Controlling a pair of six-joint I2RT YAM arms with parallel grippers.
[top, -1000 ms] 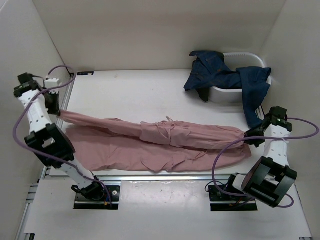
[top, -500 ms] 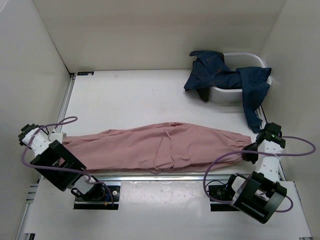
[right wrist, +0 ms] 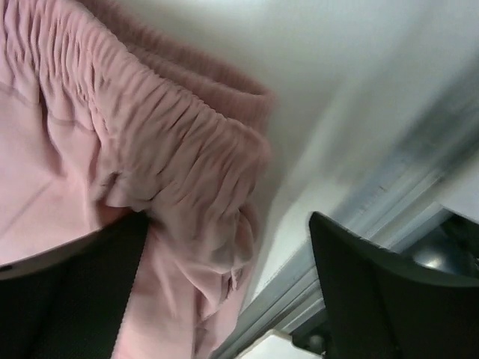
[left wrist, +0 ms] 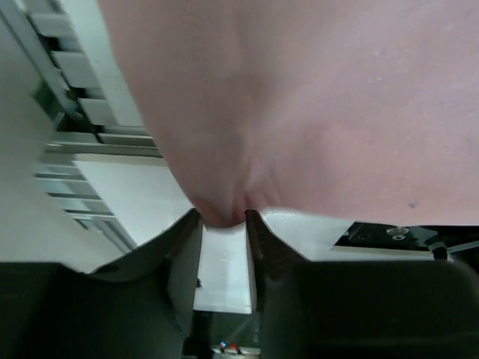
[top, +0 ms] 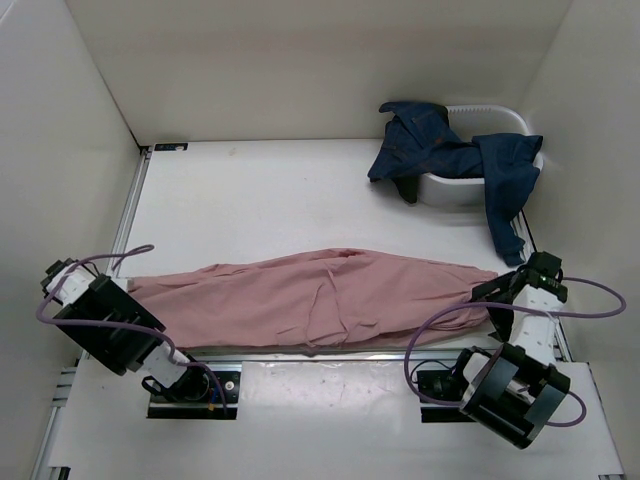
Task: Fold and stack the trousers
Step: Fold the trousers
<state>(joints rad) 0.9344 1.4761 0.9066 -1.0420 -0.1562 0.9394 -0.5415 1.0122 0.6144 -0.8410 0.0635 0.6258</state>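
The robot's right gripper needs to fold one end over the lengthwise piece of cloth, so it should next grab the gathered waistband end (top: 482, 304) of the dusty-pink trousers (top: 310, 295).
The dusty-pink trousers (top: 310, 295) lie folded lengthwise in a long band along the table's near edge. My left gripper (top: 122, 287) sits at their left end. In the left wrist view its fingers stand a little apart, and the tip of the pink cloth (left wrist: 299, 97) rests between the fingertips of the left gripper (left wrist: 222, 217). My right gripper (top: 492, 296) is at the right end, open wide. The gathered waistband (right wrist: 150, 134) lies loose between the fingers of the right gripper (right wrist: 224, 232). The dark blue jeans (top: 450, 160) hang over a tub at the back right.
A white tub (top: 500, 108) holds the jeans, one leg trailing down towards the right arm. An aluminium rail (top: 320, 355) runs along the table's near edge right under the pink cloth. White walls close in the left, back and right sides.
Both arms carried the far edge of the pink trousers down over the near half, folding them lengthwise. Both grippers, shut on cloth before, have now opened.
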